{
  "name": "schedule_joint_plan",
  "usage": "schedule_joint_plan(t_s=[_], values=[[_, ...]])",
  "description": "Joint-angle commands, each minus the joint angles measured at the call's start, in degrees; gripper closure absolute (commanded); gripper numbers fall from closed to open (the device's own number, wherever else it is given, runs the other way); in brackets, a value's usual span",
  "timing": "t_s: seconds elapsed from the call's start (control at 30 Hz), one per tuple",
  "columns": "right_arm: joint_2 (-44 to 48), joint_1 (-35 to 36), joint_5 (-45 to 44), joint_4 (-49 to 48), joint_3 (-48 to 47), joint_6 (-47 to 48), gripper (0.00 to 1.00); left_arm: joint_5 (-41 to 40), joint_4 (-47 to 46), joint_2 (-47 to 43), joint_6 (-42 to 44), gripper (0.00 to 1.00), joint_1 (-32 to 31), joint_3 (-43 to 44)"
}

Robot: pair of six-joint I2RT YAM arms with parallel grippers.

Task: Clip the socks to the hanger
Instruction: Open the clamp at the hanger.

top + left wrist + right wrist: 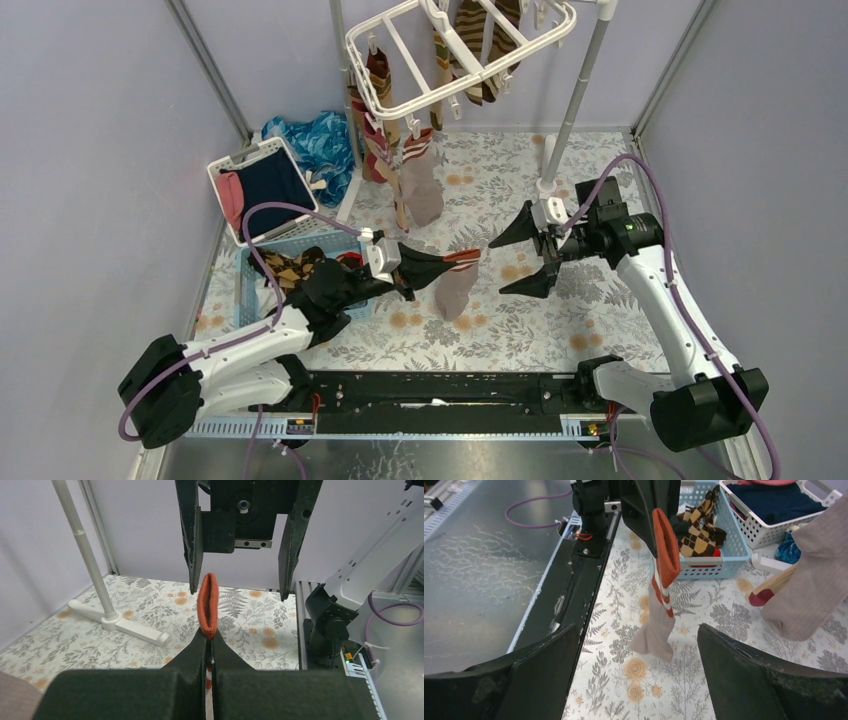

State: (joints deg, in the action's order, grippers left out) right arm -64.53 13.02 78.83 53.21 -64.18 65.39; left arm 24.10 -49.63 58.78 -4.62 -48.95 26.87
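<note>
I need to grab the tan sock next with my right gripper by the cuff's free edge (476, 256) (669, 569), opposite my left gripper, so the sock's rim stays free to clip.
My left gripper (447, 262) is shut on the red-and-white striped cuff of a tan sock (457, 290), which hangs down to the floral table. In the left wrist view the red cuff (207, 602) pokes out past the shut left gripper (210, 641). My right gripper (497, 267) stands open just right of the cuff, facing it, with nothing between its fingers. The same sock (659, 630) dangles ahead of the open right gripper (638, 628). The white hanger (400, 105) stands at the back on its pole (580, 90), with several socks (422, 185) clipped to it.
A white slotted basket (250, 160) with navy and pink garments sits at the left. In front of it a blue basket (252, 292) holds argyle socks (292, 268). A shiny blue cloth (320, 145) lies behind. The hanger's foot (120, 625) rests on the table.
</note>
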Motion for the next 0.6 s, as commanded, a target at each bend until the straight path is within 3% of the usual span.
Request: schedule_joint_plan(t_s=[0.0, 0.27, 0.47, 0.57], values=[[-0.03, -0.03, 6.62, -5.7, 1.75, -3.99, 0.07, 1.06, -6.21, 1.34, -4.56, 1.0, 0.57, 1.01], [0.11, 2.77, 2.16, -19.73, 5.23, -19.74, 0.24, 1.39, -12.63, 6.33, -8.32, 1.0, 0.52, 1.37], [-0.33, 3.92, 2.58, -22.27, 4.51, -23.68, 0.31, 1.21, -12.86, 7.17, -8.8, 1.0, 0.57, 1.36], [-0.41, 4.19, 2.32, -26.0, 4.87, -28.76, 0.4, 1.24, -13.72, 7.67, -9.36, 1.0, 0.52, 1.1]])
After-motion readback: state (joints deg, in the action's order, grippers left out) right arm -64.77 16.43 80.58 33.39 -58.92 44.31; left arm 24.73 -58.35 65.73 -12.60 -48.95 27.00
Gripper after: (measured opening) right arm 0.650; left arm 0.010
